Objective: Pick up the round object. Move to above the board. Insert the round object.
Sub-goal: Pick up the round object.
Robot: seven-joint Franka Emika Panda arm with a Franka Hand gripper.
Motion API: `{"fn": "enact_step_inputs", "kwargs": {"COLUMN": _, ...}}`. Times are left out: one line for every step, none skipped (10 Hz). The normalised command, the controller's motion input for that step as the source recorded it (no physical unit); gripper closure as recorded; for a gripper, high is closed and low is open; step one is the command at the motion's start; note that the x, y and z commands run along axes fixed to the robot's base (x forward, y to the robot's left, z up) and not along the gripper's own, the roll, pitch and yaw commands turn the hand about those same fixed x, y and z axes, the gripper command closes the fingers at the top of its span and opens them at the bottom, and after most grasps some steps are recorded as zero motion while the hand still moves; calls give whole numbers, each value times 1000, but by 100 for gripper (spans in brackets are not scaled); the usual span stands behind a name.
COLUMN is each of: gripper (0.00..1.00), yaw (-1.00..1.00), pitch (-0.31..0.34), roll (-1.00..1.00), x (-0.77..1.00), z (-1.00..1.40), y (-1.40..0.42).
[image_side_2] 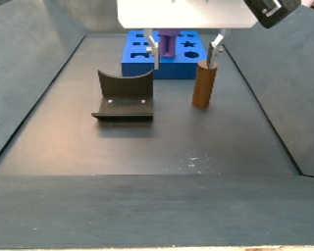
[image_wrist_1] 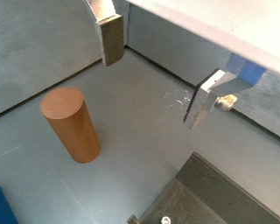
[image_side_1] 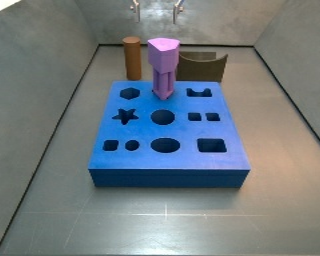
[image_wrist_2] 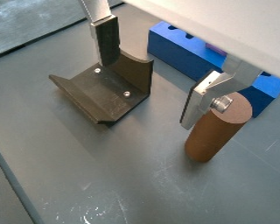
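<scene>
My gripper grabs the brown cylinder by its top end (image_side_1: 132, 44) next, which leaves its bottom end free to enter the board (image_side_1: 170, 135).
The round object is a plain brown cylinder (image_wrist_1: 70, 125) standing upright on the grey floor; it also shows in a wrist view (image_wrist_2: 215, 129) and in both side views (image_side_1: 132, 55) (image_side_2: 203, 86). My gripper (image_wrist_1: 157, 74) (image_wrist_2: 154, 77) is open and empty, with bare floor between its fingers (image_wrist_1: 111, 39). The cylinder stands outside the gap, close beside one finger (image_wrist_2: 205, 101). In a side view the gripper (image_side_2: 188, 44) hangs just above the cylinder's top. The blue board (image_side_1: 170, 135) (image_wrist_2: 206, 61) lies beyond the cylinder.
A purple triangular peg (image_side_1: 164, 68) stands in the board. The dark fixture (image_wrist_2: 108, 87) (image_side_2: 125, 96) (image_wrist_1: 213, 197) sits on the floor next to the gripper. Grey walls (image_side_1: 56, 110) enclose the floor on the sides.
</scene>
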Motion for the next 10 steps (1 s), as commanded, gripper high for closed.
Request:
{"fn": "enact_step_inputs", "kwargs": {"gripper": 0, "yaw": 11, "pitch": -100, "roll": -37, "x": -366, "z": -137, "y": -86}}
{"fn": "enact_step_inputs", "kwargs": {"gripper": 0, "yaw": 91, "pitch": -206, "roll": 0, "x": -603, "z": -100, "y": -389}}
{"fn": "enact_step_inputs", "kwargs": {"gripper": 0, "yaw": 151, "pitch": -229, "roll": 0, "x": -611, "z": -86, "y": -446}}
{"fn": "enact_step_inputs", "kwargs": {"gripper": 0, "yaw": 194, "pitch": -251, "roll": -37, "x": -626, "z": -51, "y": -434}}
{"fn": "enact_step_inputs", "kwargs": {"gripper": 0, "yaw": 211, "pitch": -214, "roll": -129, "x": -500, "z": -129, "y": -377}}
{"fn": "enact_step_inputs", "kwargs": {"gripper": 0, "yaw": 109, "pitch": -229, "roll": -257, "x": -440, "z": -303, "y": -174}}
{"fn": "enact_step_inputs", "kwargs": {"gripper": 0, "yaw": 83, "pitch": -157, "roll": -314, "x": -326, "z": -377, "y": -126}}
{"fn": "enact_step_inputs", "kwargs": {"gripper": 0, "yaw": 63, "pitch": -86, "roll": -314, "x": -134, "z": -406, "y": -183}}
{"fn": "enact_step_inputs", "kwargs": {"gripper": 0, "yaw": 60, "pitch": -74, "roll": -283, "x": 0, "z": -411, "y": -226}}
{"fn": "enact_step_inputs", "kwargs": {"gripper": 0, "yaw": 77, "pitch": -80, "roll": -269, "x": 0, "z": -360, "y": -237}}
